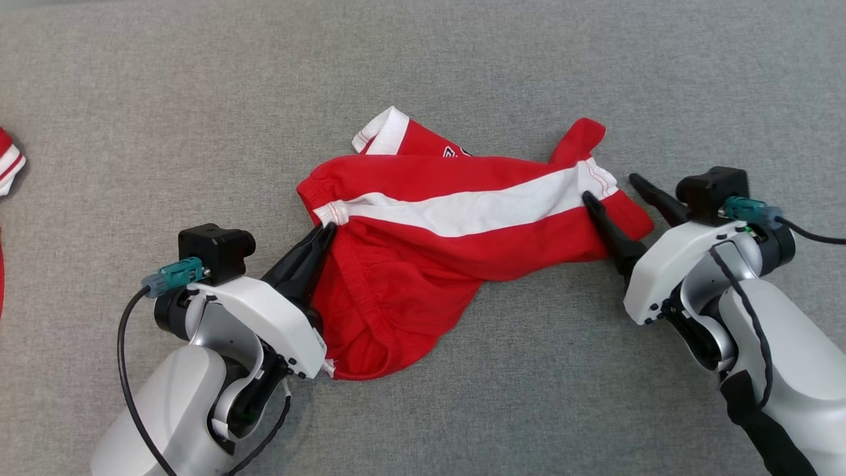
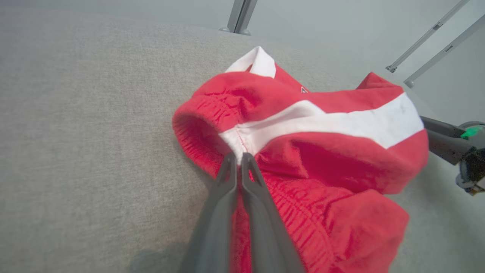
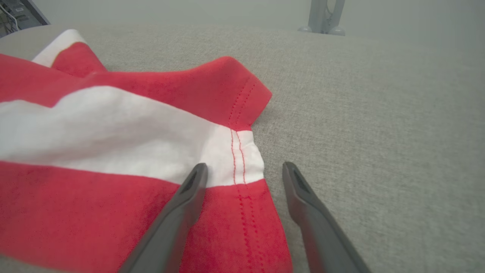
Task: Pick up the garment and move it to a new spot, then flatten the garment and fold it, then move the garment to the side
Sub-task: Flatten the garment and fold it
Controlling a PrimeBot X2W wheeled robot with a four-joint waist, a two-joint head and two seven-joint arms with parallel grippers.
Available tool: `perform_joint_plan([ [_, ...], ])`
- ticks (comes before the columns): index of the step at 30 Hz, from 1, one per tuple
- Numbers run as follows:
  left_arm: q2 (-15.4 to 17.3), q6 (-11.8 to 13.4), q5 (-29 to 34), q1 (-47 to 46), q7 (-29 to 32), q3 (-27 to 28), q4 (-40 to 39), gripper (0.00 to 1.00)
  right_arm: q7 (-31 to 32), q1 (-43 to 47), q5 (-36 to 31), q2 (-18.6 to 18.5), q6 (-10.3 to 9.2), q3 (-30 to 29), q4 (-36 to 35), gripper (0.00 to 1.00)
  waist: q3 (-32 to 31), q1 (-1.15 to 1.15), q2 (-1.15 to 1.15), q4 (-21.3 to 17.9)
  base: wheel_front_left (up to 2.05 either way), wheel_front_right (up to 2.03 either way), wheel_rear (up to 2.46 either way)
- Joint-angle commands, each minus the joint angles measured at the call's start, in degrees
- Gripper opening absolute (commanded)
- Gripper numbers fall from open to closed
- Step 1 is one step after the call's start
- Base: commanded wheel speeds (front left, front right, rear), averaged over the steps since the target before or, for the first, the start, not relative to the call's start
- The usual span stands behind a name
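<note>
The shorts (image 1: pixel 444 270) need to be spread out flat for folding, so my right gripper should grab the white stripe's stitched hem end (image 1: pixel 596 178) next.
The garment (image 1: pixel 456 231) is a pair of red shorts with a white side stripe, lying crumpled on the grey cloth surface. My left gripper (image 1: pixel 326 231) is shut on the garment (image 2: pixel 303 151) at its waistband end, where the white stripe begins; in the left wrist view the left gripper (image 2: pixel 238 156) has its two fingers pressed together on the fabric. My right gripper (image 1: pixel 611 188) is open at the hem end: one finger lies on the garment (image 3: pixel 94 159), the other on the bare surface. In the right wrist view the right gripper (image 3: pixel 245 167) straddles the stitched hem corner.
Another red and white striped piece of cloth (image 1: pixel 8 165) pokes in at the left edge of the head view. Metal legs (image 2: pixel 239 17) stand beyond the far edge of the grey surface (image 1: pixel 423 73). My right gripper's finger (image 2: pixel 441 138) appears at the right of the left wrist view.
</note>
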Motion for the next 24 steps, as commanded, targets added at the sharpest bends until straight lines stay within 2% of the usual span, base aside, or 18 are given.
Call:
perform_joint_plan([
  [1, 0.2, -0.2, 0.3, -1.2, -0.4, 0.0, -0.4, 0.00, 0.2, -1.2, 0.8, -1.0, 0.01, 1.3, 1.3, 1.00, 0.1, 0.00, 0.00, 0.3, 0.00, 0.00, 0.00],
  [4, 0.2, -0.2, 0.6, -1.3, -0.9, 0.1, -0.8, 0.00, 0.8, -2.3, 2.6, -1.3, 0.01, 3.5, 2.8, 1.00, 0.1, 0.00, 0.00, 0.5, 0.00, 0.00, 0.00],
  [5, 0.3, 0.0, 0.8, -1.2, -1.1, 0.2, -1.0, 0.00, 0.3, -2.8, 3.3, -1.6, 0.01, 4.1, 3.5, 0.94, 0.0, 0.00, 0.00, 0.6, 0.00, 0.00, 0.00],
  [6, 0.3, 0.4, 0.8, -1.1, -1.5, 0.4, -1.3, 0.00, 0.0, -3.0, 4.1, -1.8, 0.01, 4.6, 3.9, 0.41, 0.0, 0.00, 0.00, 0.7, 0.00, 0.00, 0.00],
  [7, 0.5, 0.6, 0.8, -1.1, -1.5, 0.5, -1.4, 0.00, -0.2, -3.2, 4.7, -2.2, 0.01, 5.1, 4.2, 0.16, 0.0, 0.00, 0.00, 0.8, 0.00, 0.00, 0.00],
  [8, 0.6, 0.8, 1.0, -1.1, -1.8, 0.6, -1.9, 0.00, -1.1, -3.6, 5.1, -2.5, 0.00, 5.0, 4.4, 0.00, -0.1, 0.00, 0.00, 0.8, 0.00, 0.00, 0.00],
  [13, 1.8, 1.8, 1.4, -0.8, -2.8, 1.8, -4.9, 0.00, -5.9, -3.8, 7.4, -3.7, 0.01, 4.5, 2.4, 0.00, -0.9, 0.00, 0.00, 0.7, 0.00, 0.00, 0.00],
  [16, 3.4, 3.8, 2.6, -0.4, -3.2, 3.1, -7.1, 0.00, -9.2, -3.0, 9.1, -4.5, 0.01, 2.7, -0.2, 0.00, -1.9, 0.00, 0.00, 0.3, 0.00, 0.00, 0.00],
  [24, 7.3, 7.3, 3.6, 0.5, -2.7, 6.4, -15.4, 0.00, -14.4, -1.6, 11.2, -6.1, 0.00, -5.3, -11.3, 0.00, -5.2, 0.00, 0.00, -1.1, 0.00, 0.00, 0.00],
])
